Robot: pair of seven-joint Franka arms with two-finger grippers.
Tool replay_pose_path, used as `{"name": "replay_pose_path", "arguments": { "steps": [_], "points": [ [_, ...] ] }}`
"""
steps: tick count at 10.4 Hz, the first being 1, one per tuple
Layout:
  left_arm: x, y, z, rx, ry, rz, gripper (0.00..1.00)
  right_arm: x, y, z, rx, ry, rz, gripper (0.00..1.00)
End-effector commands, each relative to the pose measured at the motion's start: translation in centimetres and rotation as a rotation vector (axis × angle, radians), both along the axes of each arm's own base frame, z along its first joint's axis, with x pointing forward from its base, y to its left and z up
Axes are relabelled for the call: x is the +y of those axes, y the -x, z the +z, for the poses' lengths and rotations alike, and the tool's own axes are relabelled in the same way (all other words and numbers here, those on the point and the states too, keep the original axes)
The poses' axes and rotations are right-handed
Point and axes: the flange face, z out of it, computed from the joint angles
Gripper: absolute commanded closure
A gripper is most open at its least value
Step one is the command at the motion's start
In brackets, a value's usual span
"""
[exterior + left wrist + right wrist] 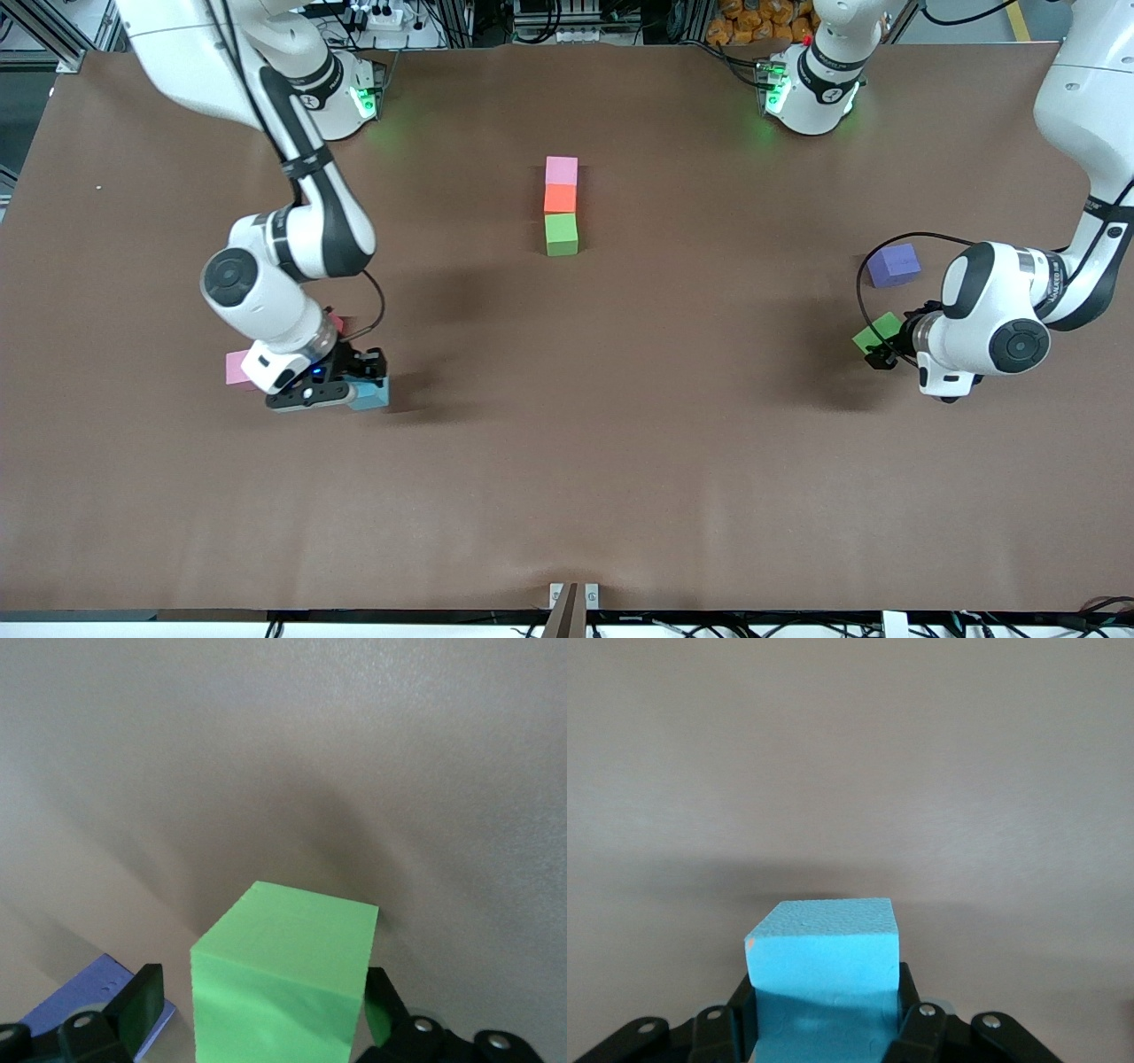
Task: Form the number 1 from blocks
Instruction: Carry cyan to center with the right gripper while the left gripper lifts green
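Observation:
My left gripper needs to close on the green block. Its fingers are beside the green block's sides in the left wrist view, so they would hold it if they closed now.
Three blocks lie in a line at mid-table: pink (561, 170), orange (560, 198) and green (562, 235), touching end to end. My right gripper (354, 383) (824, 1014) is shut on a sky blue block (370, 394) (824, 957), low at the table toward the right arm's end. My left gripper (882, 344) (263, 1014) stands open around a second green block (873, 335) (283, 983), with a small gap at each finger. A purple block (893, 265) (75, 1014) lies close by.
A second pink block (236, 368) sits right beside the right gripper, partly covered by the arm. A corner of a red block (337, 322) peeks out under that arm's wrist. Bare brown tabletop (620, 443) spreads between the line and the front edge.

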Motion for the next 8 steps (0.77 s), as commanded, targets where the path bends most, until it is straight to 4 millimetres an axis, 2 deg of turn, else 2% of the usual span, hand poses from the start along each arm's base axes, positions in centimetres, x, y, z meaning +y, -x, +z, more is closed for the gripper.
{"name": "replay_pose_path", "arguments": {
  "steps": [1, 3, 4, 5, 8],
  "points": [
    [0.2, 0.1, -0.9, -0.006, -0.009, -0.023, 0.0, 5.7, 3.2, 2.0, 0.024, -0.022, -0.093, 0.39],
    [0.2, 0.1, -1.0, -0.008, -0.009, -0.024, 0.0, 11.2, 5.7, 2.5, 0.03, -0.044, -0.154, 0.39],
    [0.2, 0.0, -0.9, -0.01, -0.009, -0.024, 0.39, 13.9, 7.2, 2.8, 0.036, -0.057, -0.183, 0.39],
    [0.6, 0.1, -0.8, -0.011, -0.011, -0.02, 0.99, 16.5, 8.8, 2.9, 0.043, -0.067, -0.223, 0.39],
    [0.2, -0.5, 0.6, -0.036, -0.023, -0.032, 1.0, 22.6, 13.3, 3.2, 0.056, -0.084, -0.276, 0.39]
  ]
}}
